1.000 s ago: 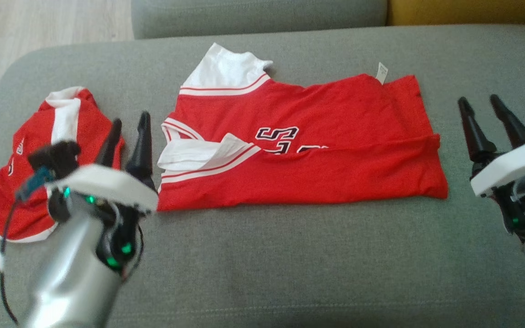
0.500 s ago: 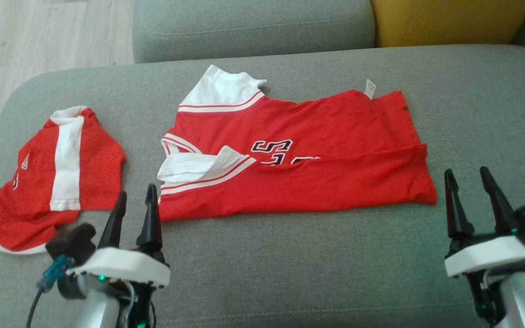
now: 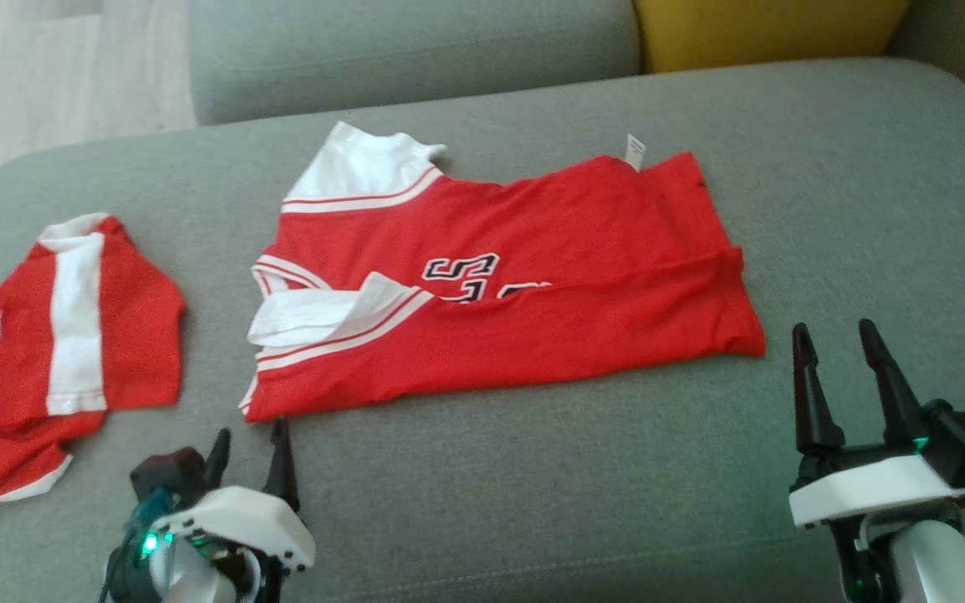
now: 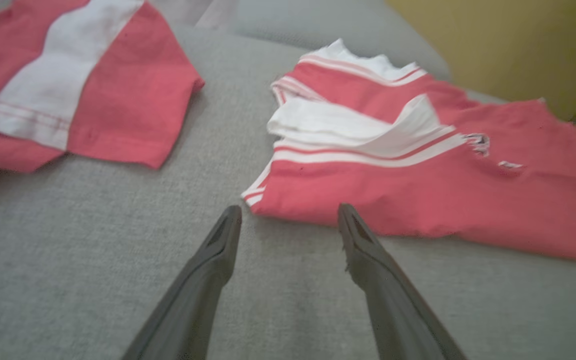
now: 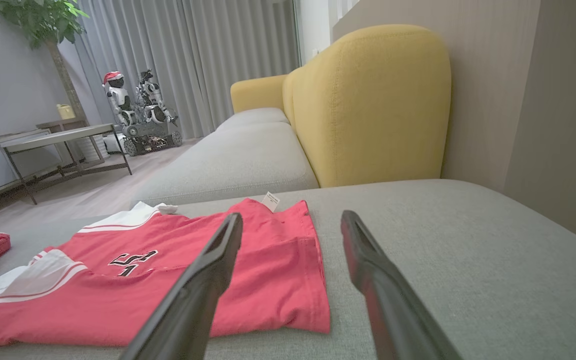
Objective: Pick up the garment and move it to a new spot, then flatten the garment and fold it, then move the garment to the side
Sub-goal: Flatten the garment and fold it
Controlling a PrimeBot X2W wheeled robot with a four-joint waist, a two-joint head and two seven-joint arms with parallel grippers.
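Observation:
My left gripper next needs to take hold of the red jersey (image 3: 549, 226) by its unfolded white sleeve (image 3: 358, 161), so that I can fold the jersey over along its length.
The garment (image 3: 533, 276) is a red jersey with white sleeves and black numerals, folded lengthwise and lying flat across the middle of the grey sofa seat (image 3: 533, 502). My left gripper (image 3: 250, 434) is open, its tips just short of the jersey's near left corner. The left wrist view shows that corner of the garment (image 4: 418, 185) right past the open left gripper (image 4: 288, 210). My right gripper (image 3: 833, 328) is open and empty, to the right of and nearer than the jersey's right hem. In the right wrist view the garment (image 5: 168, 280) lies left of the right gripper (image 5: 290, 216).
A second red and white garment (image 3: 72, 318) lies crumpled at the seat's left end, also seen as the red and white cloth (image 4: 68, 90). A yellow cushion (image 3: 767, 29) stands behind the seat. Wooden floor (image 3: 30, 75) lies beyond the left edge. A low table (image 5: 53, 137) stands across the room.
Both arms have drawn back toward the seat's near edge, the left one from between the two garments to below the jersey's corner. The head camera has also shifted. Both grippers stayed open.

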